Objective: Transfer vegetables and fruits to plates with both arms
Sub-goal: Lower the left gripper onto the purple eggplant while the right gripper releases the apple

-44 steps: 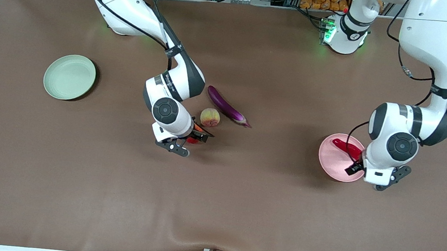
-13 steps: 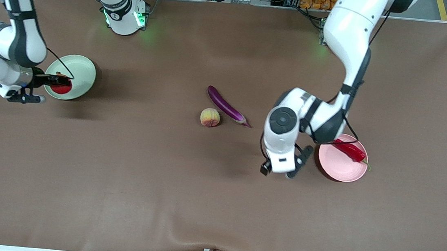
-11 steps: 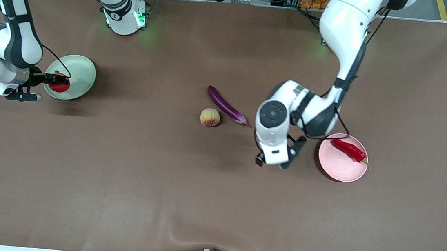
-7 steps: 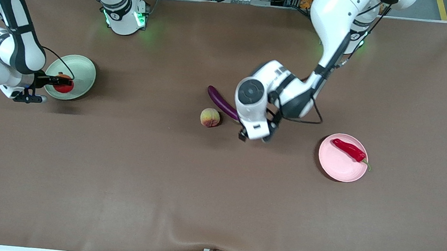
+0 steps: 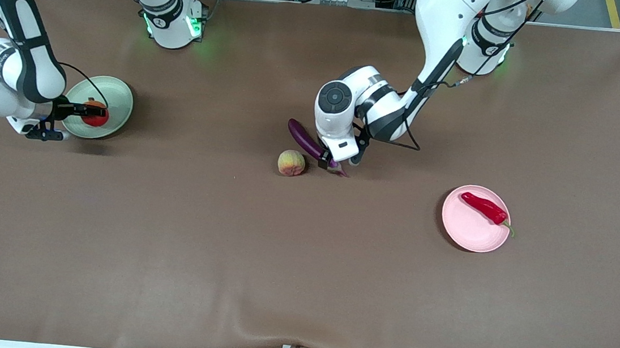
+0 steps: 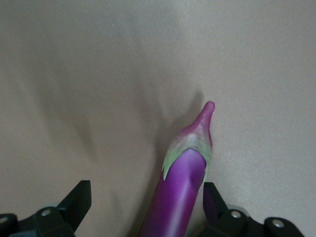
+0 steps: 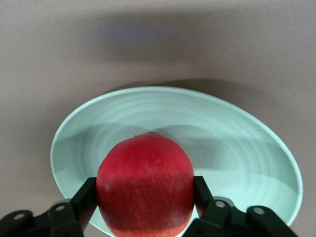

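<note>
Next, my left gripper grips the eggplant by its stem end (image 5: 333, 166) to carry it to the pink plate (image 5: 469, 232).
The purple eggplant (image 5: 305, 138) lies mid-table, with the peach (image 5: 291, 162) just beside it, nearer the front camera. My left gripper (image 5: 338, 161) is low over the eggplant's stem end and open, its fingers on either side of the eggplant (image 6: 180, 197) without touching it; in the wrist view the left gripper (image 6: 145, 207) has the stem end closer to one finger. My right gripper (image 5: 93, 114) holds the red apple (image 7: 145, 185) low over the green plate (image 7: 237, 143), fingers against both its sides. The red chili (image 5: 483, 208) lies on the pink plate (image 5: 469, 232).
The green plate (image 5: 115, 95) sits toward the right arm's end of the brown table, the pink plate toward the left arm's end. Both arm bases stand along the table's edge farthest from the front camera.
My left arm has swung from beside the pink plate to the eggplant and come down over its stem end. My right gripper has carried the apple from beside the peach to over the green plate.
</note>
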Motion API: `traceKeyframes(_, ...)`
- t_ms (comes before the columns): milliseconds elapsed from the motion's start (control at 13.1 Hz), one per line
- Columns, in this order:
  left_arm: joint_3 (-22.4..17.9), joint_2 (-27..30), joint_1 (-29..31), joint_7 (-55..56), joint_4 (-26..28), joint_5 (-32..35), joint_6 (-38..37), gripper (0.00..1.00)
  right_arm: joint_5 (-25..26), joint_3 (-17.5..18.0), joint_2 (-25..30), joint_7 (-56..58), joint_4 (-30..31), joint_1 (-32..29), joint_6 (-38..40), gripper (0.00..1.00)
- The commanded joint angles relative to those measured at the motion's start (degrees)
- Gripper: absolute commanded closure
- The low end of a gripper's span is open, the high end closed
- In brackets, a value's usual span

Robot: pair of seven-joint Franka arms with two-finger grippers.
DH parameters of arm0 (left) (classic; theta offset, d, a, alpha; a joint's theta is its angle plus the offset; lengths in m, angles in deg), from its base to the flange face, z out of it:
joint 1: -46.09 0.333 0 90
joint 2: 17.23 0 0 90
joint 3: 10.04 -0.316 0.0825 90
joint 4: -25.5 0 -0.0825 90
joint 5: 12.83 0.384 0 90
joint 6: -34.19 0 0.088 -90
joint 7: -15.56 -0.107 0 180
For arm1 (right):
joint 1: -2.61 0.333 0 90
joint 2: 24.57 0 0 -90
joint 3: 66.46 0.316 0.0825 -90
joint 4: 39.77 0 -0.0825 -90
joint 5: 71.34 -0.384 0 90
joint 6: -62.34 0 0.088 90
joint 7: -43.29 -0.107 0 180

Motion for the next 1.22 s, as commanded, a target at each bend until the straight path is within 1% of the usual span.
traceKeyframes(0,-0.35,0.27,-1.11,1.58,1.35,0.35,1.75,0.0,-1.51,1.36,0.47,2.45,-1.12,-1.05,0.42,0.0)
traceKeyframes(153,-0.52,-1.14,-1.91,1.58,1.09,0.35,2.1,0.0,-1.94,1.63,0.38,1.93,-7.86,1.04,7.95,0.0)
traceKeyframes(306,-0.79,-2.28,-1.91,1.58,0.83,0.52,2.89,0.0,-6.15,1.54,0.38,0.18,-14.37,3.77,16.12,0.0)
traceKeyframes(459,-0.96,-3.25,-2.43,1.58,0.57,1.13,3.24,0.0,-7.04,1.63,0.3,-8.66,-18.96,7.89,21.07,0.0)
traceKeyframes(688,-1.05,-3.6,-2.44,1.67,0.3,2.02,3.86,0.0,-11.77,1.63,0.3,-23.87,-21.17,15.53,23.19,0.0)
traceKeyframes(764,-1.14,-3.52,-2.26,2.45,-0.66,2.1,3.86,0.0,-13.1,1.63,0.38,-28.36,-21.61,17.73,23.46,0.0)
traceKeyframes(994,-1.67,-2.81,-2.35,3.16,-1.19,3.16,3.51,0.0,-13.64,1.8,0.47,-38.48,-23.28,22.75,24.25,0.0)
traceKeyframes(1146,-1.67,-2.9,-2.44,3.25,-1.63,3.6,3.33,0.0,-13.64,2.07,0.47,-42.8,-23.63,24.95,24.16,0.0)
